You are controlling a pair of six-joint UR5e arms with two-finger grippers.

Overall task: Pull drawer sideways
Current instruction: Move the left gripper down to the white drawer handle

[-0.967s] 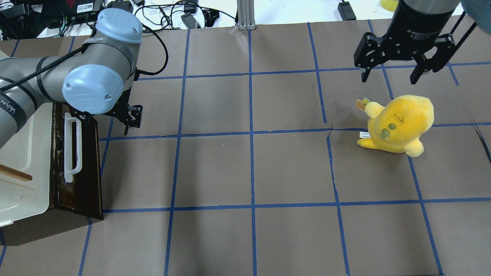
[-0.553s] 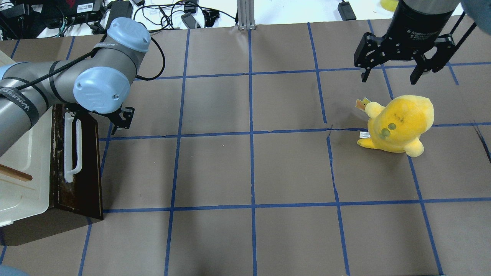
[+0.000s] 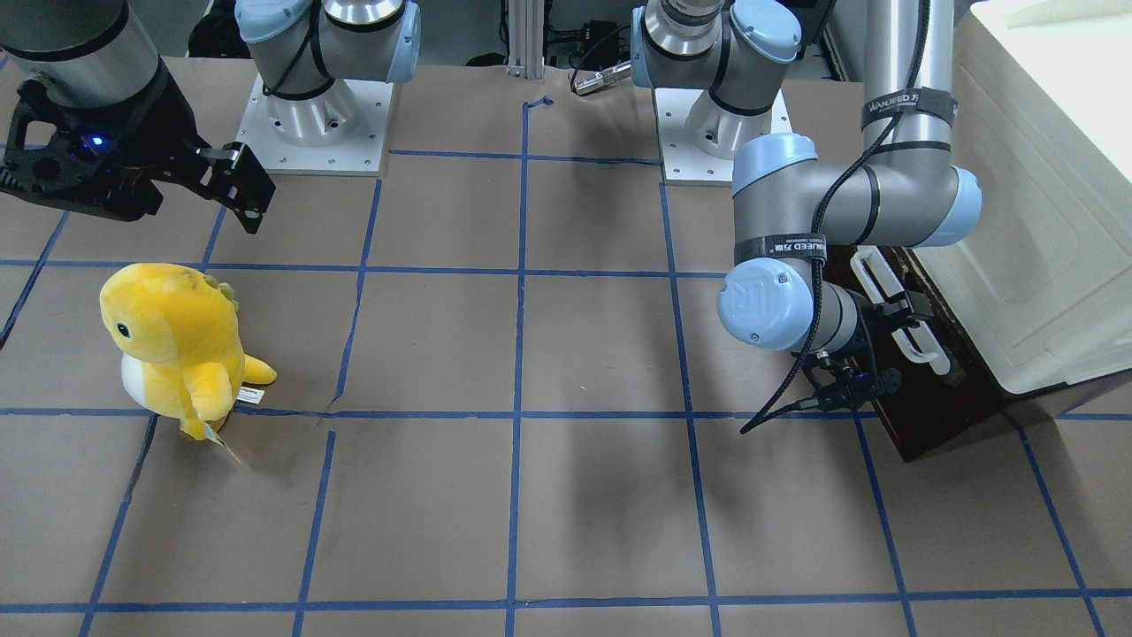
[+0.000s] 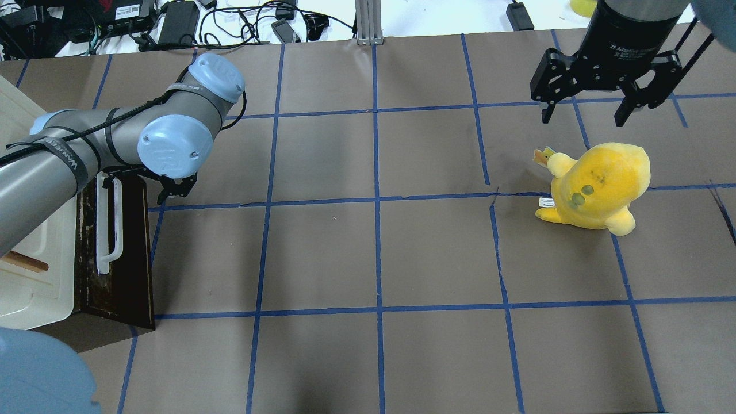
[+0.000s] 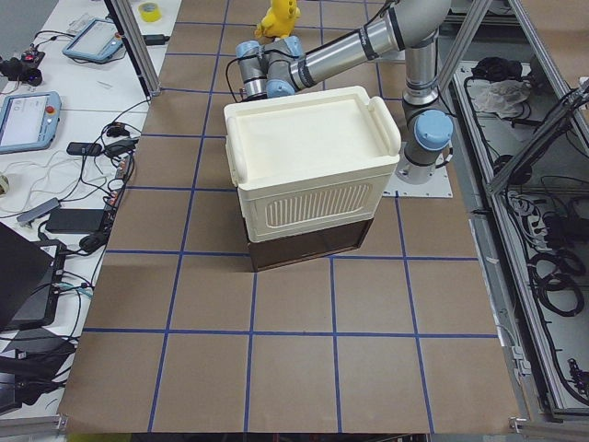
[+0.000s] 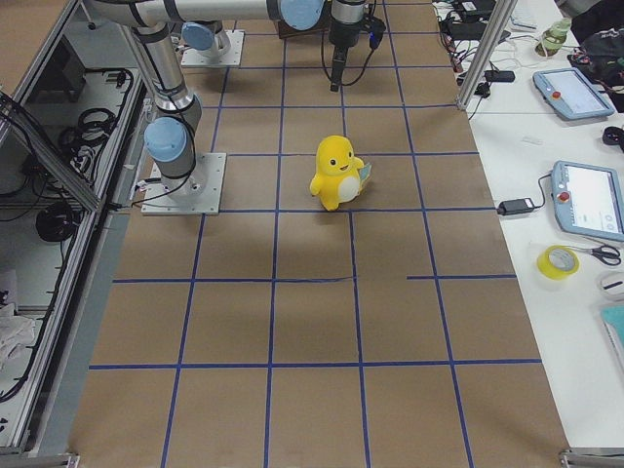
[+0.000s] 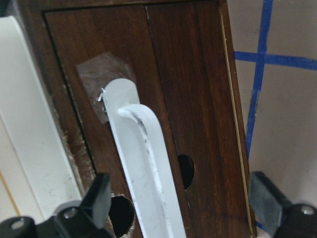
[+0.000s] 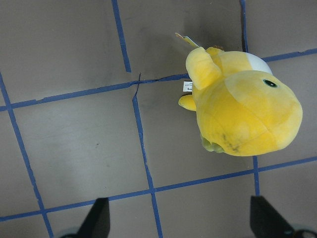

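The left gripper needs to pull the drawer sideways, so it should next grab the drawer by its raised white bar handle (image 3: 921,341), as the drawer's wooden front (image 3: 914,409) is flat and shut.
The drawer (image 4: 131,259) has a dark brown wooden front and a long white bar handle (image 4: 109,230), and sits at the table's left under a cream-white cabinet (image 4: 34,276). It looks shut. My left gripper (image 7: 181,203) is open, with the far end of the handle (image 7: 143,163) between its fingers (image 7: 96,196) and not touching them. In the overhead view the wrist hides most of it (image 4: 172,190). My right gripper (image 4: 583,118) is open and empty, high above a yellow plush toy (image 4: 598,184).
The plush toy (image 3: 177,345) stands on the brown paper at the right side. The cream-white cabinet (image 3: 1044,221) rises above the drawer front (image 3: 937,407). Cables and devices lie beyond the far table edge. A blurred blue shape (image 4: 40,374) fills the overhead view's lower left corner.
My left arm has stretched out and dropped, bringing its gripper down to the far end of the white handle. The drawer and my right arm have not moved.
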